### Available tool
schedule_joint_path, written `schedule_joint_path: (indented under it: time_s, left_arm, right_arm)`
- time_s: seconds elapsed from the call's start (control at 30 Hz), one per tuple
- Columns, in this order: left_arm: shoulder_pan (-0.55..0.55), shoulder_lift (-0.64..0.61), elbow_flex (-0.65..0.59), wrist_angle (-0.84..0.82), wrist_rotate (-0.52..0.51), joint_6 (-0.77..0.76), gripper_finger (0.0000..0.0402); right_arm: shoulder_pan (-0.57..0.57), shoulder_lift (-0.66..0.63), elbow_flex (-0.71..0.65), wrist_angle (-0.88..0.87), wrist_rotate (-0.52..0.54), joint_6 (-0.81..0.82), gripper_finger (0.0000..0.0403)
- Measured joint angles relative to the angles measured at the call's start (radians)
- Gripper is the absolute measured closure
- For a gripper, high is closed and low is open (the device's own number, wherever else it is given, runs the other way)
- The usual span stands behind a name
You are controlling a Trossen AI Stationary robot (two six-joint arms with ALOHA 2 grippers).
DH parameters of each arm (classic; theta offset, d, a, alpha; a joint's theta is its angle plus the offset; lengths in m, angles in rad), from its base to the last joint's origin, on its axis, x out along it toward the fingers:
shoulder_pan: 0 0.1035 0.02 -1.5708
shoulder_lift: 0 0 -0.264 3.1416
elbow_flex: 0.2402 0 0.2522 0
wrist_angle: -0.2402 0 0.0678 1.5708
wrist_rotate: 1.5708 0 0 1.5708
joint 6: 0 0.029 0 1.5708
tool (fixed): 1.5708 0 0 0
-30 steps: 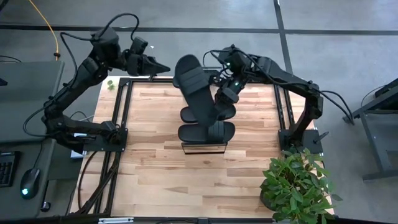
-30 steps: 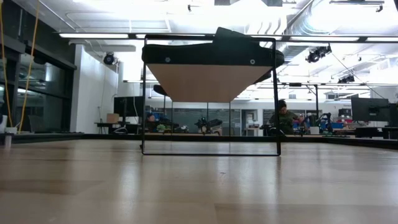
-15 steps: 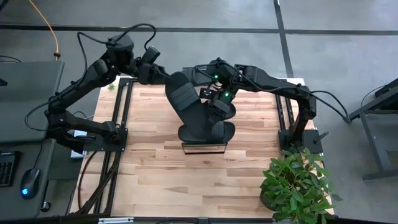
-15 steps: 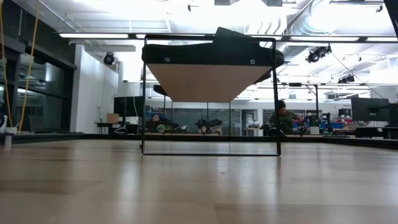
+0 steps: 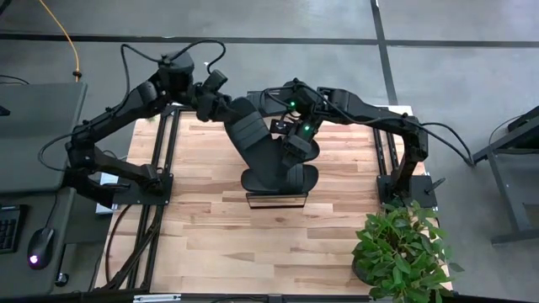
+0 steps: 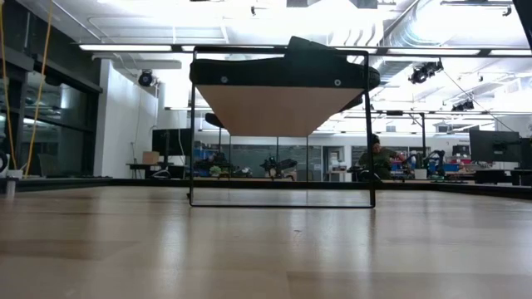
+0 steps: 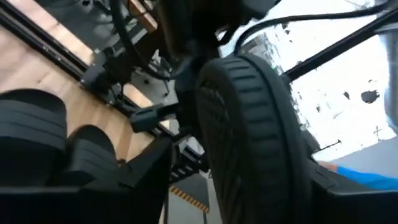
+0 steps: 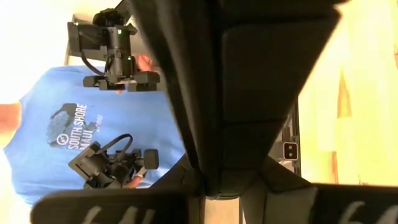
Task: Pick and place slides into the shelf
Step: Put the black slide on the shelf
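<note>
The slide is ready for the left gripper to close on it, because the treaded sole (image 5: 244,126) (image 7: 249,130) stands between the gripper's open fingers.
A black slide (image 5: 253,139) hangs tilted above the shelf (image 5: 274,199), its ribbed strap (image 5: 248,128) up. My right gripper (image 5: 291,141) is shut on it from the right. My left gripper (image 5: 229,107) is open at the slide's far end. In the left wrist view its fingers (image 7: 149,174) stand on either side of the treaded sole (image 7: 249,130); I cannot tell whether they touch it. Other slides (image 5: 300,177) lie on the shelf. In the low view the shelf (image 6: 283,108) shows its plank underside, with a slide (image 6: 328,60) on top and neither gripper. My right gripper pinches the slide's right long edge (image 8: 214,168) between its two fingers, near the strap. The fingers come nearly level from the table's right side and lie across the slide. The slide is lifted clear of the shelf, slanting, its far end toward my left gripper.
A potted plant (image 5: 400,248) stands at the table's near right corner. Black frame rails (image 5: 164,151) run along the table's left and right sides. Bare wooden tabletop (image 5: 227,244) lies near the front edge. A person in a blue shirt (image 8: 74,124) shows beyond the table.
My right gripper has carried the slide a little toward the table's left and down, then stopped. The slide's far end has swung left. My left gripper has moved right and nearer, up to the slide's far end, so that its fingers now flank the sole.
</note>
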Motion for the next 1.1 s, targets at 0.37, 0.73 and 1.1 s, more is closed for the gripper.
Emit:
schedule_joint_path:
  time_s: [0.37, 0.73, 1.1]
  left_arm:
    - [-0.005, 0.011, -0.001, -0.005, -0.034, 0.063, 0.0332]
    - [-0.005, 0.01, -0.001, -0.003, -0.041, 0.084, 0.0346]
    - [-0.003, 0.007, 0.001, 0.0, -0.041, 0.092, 0.0376]
  right_arm:
    - [0.0, 0.0, 0.0, 0.001, 0.033, -0.003, 0.034]
    - [0.0, 0.0, 0.0, 0.01, 0.068, 0.003, 0.0337]
    - [0.001, -0.002, 0.0, 0.104, 0.133, 0.051, 0.0319]
